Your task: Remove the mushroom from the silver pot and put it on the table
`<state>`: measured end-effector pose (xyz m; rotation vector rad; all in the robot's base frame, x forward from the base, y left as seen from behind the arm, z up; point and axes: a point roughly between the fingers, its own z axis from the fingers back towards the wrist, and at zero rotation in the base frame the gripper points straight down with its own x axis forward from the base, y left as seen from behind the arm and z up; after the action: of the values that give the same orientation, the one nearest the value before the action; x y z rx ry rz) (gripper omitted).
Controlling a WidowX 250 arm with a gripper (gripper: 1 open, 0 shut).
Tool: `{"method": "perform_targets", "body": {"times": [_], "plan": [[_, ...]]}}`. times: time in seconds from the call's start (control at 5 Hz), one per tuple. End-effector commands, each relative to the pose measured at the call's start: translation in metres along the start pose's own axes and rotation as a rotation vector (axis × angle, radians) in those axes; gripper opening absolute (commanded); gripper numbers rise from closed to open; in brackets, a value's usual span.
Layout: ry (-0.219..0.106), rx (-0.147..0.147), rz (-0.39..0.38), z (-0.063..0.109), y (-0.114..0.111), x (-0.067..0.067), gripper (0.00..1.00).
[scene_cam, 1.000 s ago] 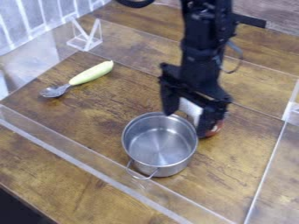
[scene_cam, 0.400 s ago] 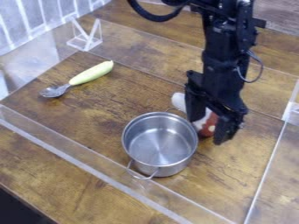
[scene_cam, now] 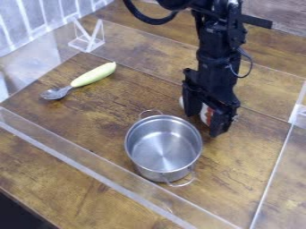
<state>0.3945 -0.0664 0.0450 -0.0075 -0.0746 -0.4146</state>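
Observation:
I should next lift the mushroom by its stem, with the red cap (scene_cam: 208, 116) hanging below, to set it on the tabletop.
The silver pot (scene_cam: 164, 148) stands on the table (scene_cam: 72, 125) near the middle front, and its inside shows empty. The mushroom (scene_cam: 216, 117) lies on the wood just behind and right of the pot; only a bit of its reddish-brown cap shows between the black fingers. My gripper (scene_cam: 208, 114) points straight down over it, open, with one finger on each side of the mushroom and low to the tabletop. I cannot tell whether the fingers touch it.
A grey spoon with a yellow-green handle lies at the left. A clear acrylic stand (scene_cam: 86, 36) sits at the back left. Clear acrylic strips (scene_cam: 72, 152) border the work area at the front and right.
The gripper has come down around the mushroom and rolled slightly about its own axis. The pot's handles now sit at different places, so the pot has turned.

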Motion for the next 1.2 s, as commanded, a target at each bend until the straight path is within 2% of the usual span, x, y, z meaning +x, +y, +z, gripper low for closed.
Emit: {"method": "perform_targets", "body": {"times": [0.0,0.4,0.8,1.0], "plan": [[-0.062,0.015,0.046,0.02,0.022,0.013,1.0],[-0.065,0.011,0.074,0.024,0.013,0.016,1.0],[-0.069,0.001,0.004,0.018,-0.001,0.019,1.0],[-0.068,-0.005,-0.019,0.02,0.006,0.015,1.0]]}}
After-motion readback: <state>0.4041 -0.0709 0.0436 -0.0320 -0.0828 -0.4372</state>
